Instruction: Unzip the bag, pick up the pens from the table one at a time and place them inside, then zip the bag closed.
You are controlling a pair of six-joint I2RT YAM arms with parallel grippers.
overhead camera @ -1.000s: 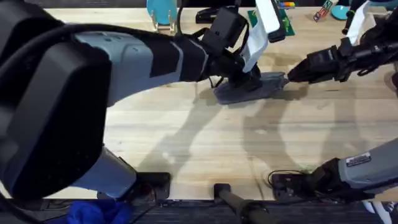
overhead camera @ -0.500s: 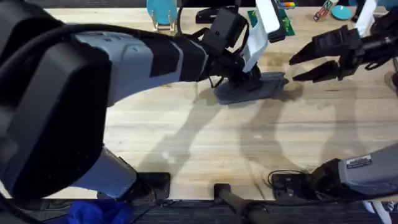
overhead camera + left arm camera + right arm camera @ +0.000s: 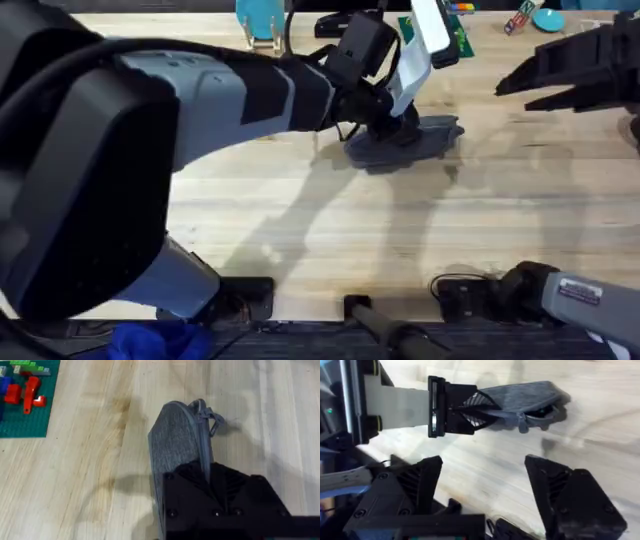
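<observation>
I should grab the zipper pull by its loose tab end with my right gripper. Only that end hangs free, while its slider (image 3: 521, 414) sits against the bag's seam.
The grey-blue bag (image 3: 415, 140) lies on the table (image 3: 330, 220) at the far middle. My left gripper (image 3: 398, 124) reaches across from the left and is shut on the bag's middle. In the left wrist view the bag (image 3: 177, 442) runs out from under the gripper (image 3: 205, 472), with its zipper pull (image 3: 209, 415) at the free end. My right gripper (image 3: 510, 97) hovers to the right of the bag, open and apart from it. Its fingers (image 3: 417, 482) spread wide off the right end of the bag (image 3: 520, 395). The pens are out of view.
A green brick plate (image 3: 25, 415) with red bricks lies beyond the bag, also seen in the overhead view (image 3: 457, 35). A teal object (image 3: 260, 18) and small items (image 3: 528, 15) stand along the far edge. Bare wood stretches in front of the bag.
My right gripper was shut at the bag's right end; it has opened, let go and drawn back to the right. The left gripper and bag have stayed put.
</observation>
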